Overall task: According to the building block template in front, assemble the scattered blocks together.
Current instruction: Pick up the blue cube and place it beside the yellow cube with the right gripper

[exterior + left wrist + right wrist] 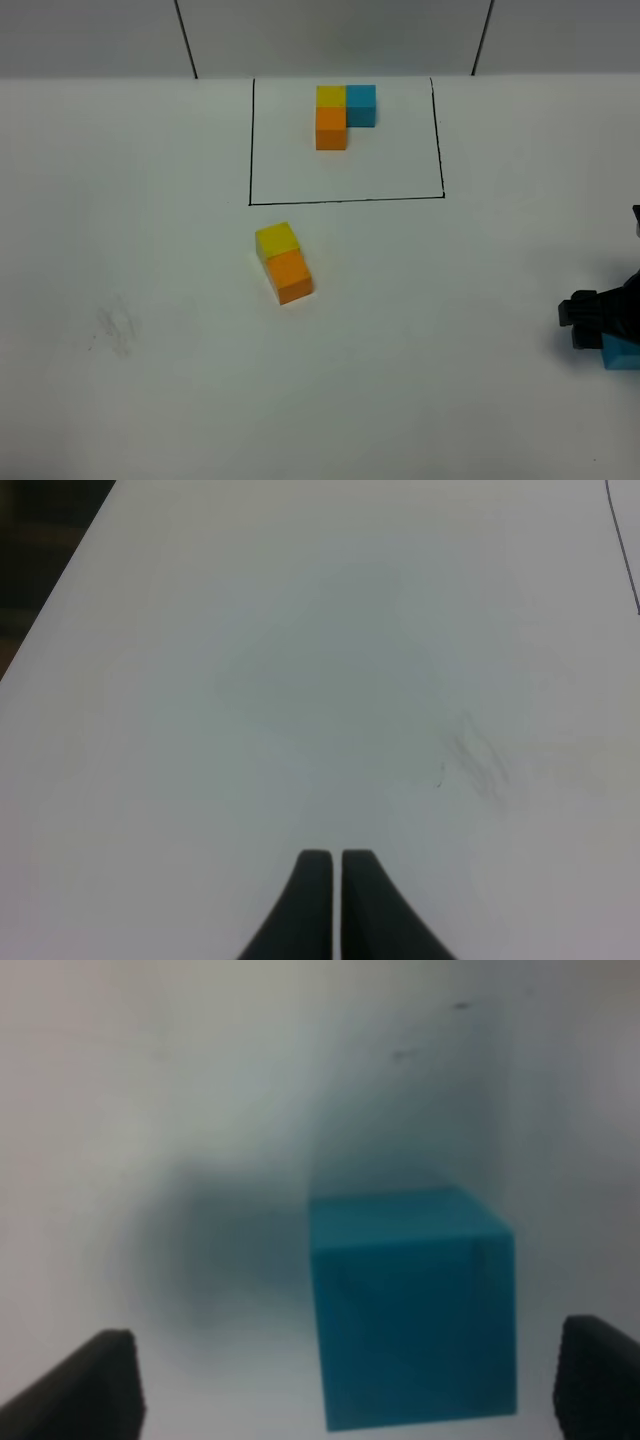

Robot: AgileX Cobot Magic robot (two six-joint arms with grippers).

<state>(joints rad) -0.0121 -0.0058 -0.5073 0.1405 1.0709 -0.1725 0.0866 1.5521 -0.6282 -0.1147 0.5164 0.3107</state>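
I should complete the copy of the template, so next I need to use my right gripper to hold the loose blue block by its sides.
The template stands inside a black-lined rectangle at the back: a yellow block with a blue block on its right and an orange block in front. On the table a yellow block and an orange block lie joined. A loose blue block sits at the right edge; it also shows in the right wrist view. My right gripper is open, its fingers either side of the blue block. My left gripper is shut and empty, out of the high view.
The table is white, with a faint smudge at the left, also seen in the left wrist view. A dark table edge shows in the left wrist view.
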